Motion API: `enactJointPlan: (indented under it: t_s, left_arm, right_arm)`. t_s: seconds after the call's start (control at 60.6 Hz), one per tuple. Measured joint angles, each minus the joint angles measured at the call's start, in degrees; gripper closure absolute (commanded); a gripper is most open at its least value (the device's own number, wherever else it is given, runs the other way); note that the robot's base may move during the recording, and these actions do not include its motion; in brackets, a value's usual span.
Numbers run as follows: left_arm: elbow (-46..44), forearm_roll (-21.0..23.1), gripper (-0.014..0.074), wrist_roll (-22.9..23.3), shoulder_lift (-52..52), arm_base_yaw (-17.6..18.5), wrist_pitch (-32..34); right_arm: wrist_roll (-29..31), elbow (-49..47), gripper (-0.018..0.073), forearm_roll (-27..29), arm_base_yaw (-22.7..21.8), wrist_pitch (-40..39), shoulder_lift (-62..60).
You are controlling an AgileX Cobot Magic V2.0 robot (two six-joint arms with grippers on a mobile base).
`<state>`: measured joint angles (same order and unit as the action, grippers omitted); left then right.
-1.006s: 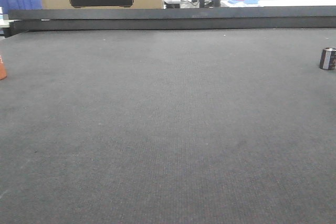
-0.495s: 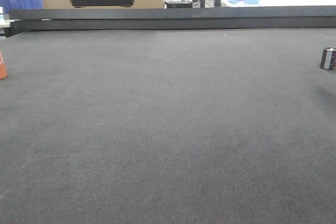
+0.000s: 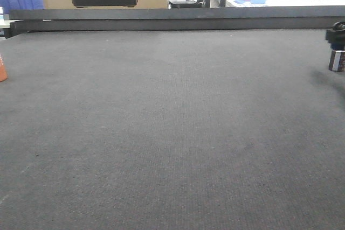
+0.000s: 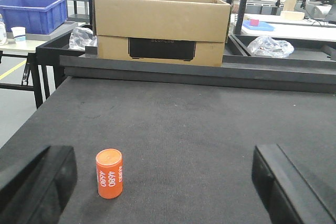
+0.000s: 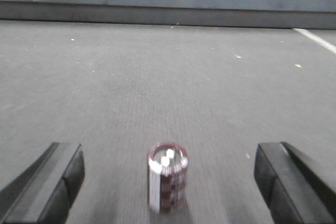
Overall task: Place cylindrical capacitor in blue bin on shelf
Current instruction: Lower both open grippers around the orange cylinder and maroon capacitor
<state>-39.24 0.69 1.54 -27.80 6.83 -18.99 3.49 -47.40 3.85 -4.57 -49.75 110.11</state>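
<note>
Next, my right gripper grabs the cylindrical capacitor by its round side (image 3: pixel 337 61), leaving its top terminals free on the way to the blue bin.
The cylindrical capacitor (image 3: pixel 337 60), a stubby dark cylinder with a silvery top, stands upright on the dark mat at the far right. In the right wrist view the capacitor (image 5: pixel 167 174) sits blurred, centred between the wide-apart fingers of my right gripper (image 5: pixel 168 183), untouched. A piece of the right gripper (image 3: pixel 339 37) shows just above it at the frame edge. My left gripper (image 4: pixel 163 184) is open over the mat, nothing between its fingers. The blue bin is in view.
An orange cylinder (image 4: pixel 109 173) marked 4680 stands near the left finger, at the mat's left edge (image 3: pixel 2 69). A raised black rail (image 3: pixel 172 19) borders the far side. Behind it are a cardboard box (image 4: pixel 161 27) and the blue bin (image 4: pixel 34 11) on a side table.
The right gripper has come into the front view at the right edge, above the capacitor, and its shadow has spread on the mat. The capacitor has not moved.
</note>
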Motion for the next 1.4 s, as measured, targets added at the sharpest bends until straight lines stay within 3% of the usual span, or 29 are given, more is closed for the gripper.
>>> enactJointPlan:
  t_s: [0.462, 0.594, 0.775, 0.857, 0.94, 1.121, 1.253, 1.402]
  left_arm:
    - [0.0, 0.0, 0.0015, 0.0, 0.0, 0.0, -0.4]
    - [0.0, 0.0, 0.0015, 0.0, 0.0, 0.0, -0.4]
    - [0.0, 0.0, 0.0015, 0.0, 0.0, 0.0, -0.4]
    - [0.0, 0.0, 0.0015, 0.0, 0.0, 0.0, -0.4]
    - [0.0, -0.4, 0.0015, 0.0, 0.0, 0.0, -0.4]
    - [3.1, -5.0, 0.0015, 0.0, -0.3, 0.0, 0.0]
    - [9.5, -6.3, 0.0015, 0.0, -2.7, -0.5, 4.3]
    - [18.3, -5.4, 0.0015, 0.0, -9.8, -3.4, 20.2]
  right_arm:
    - [0.0, -12.5, 0.0013, 0.0, -1.4, 5.5, 12.2]
    - [-0.5, -13.3, 0.0145, 0.1, -1.4, 5.7, 13.6]
    - [-1.0, -13.5, 0.0475, 0.1, -1.4, 5.5, 14.0]
    - [-1.1, -13.5, 0.058, 0.1, -1.4, 5.4, 14.0]
    - [-1.1, -13.5, 0.0627, 0.1, -1.4, 5.4, 13.7]
    - [-1.2, -13.1, 0.0629, 0.1, -1.4, 7.4, 9.0]
    - [-1.2, -10.7, 0.0629, 0.1, -1.4, 8.1, 2.5]
    - [-1.2, -5.9, 0.0629, 0.0, -1.4, 9.6, -7.4]
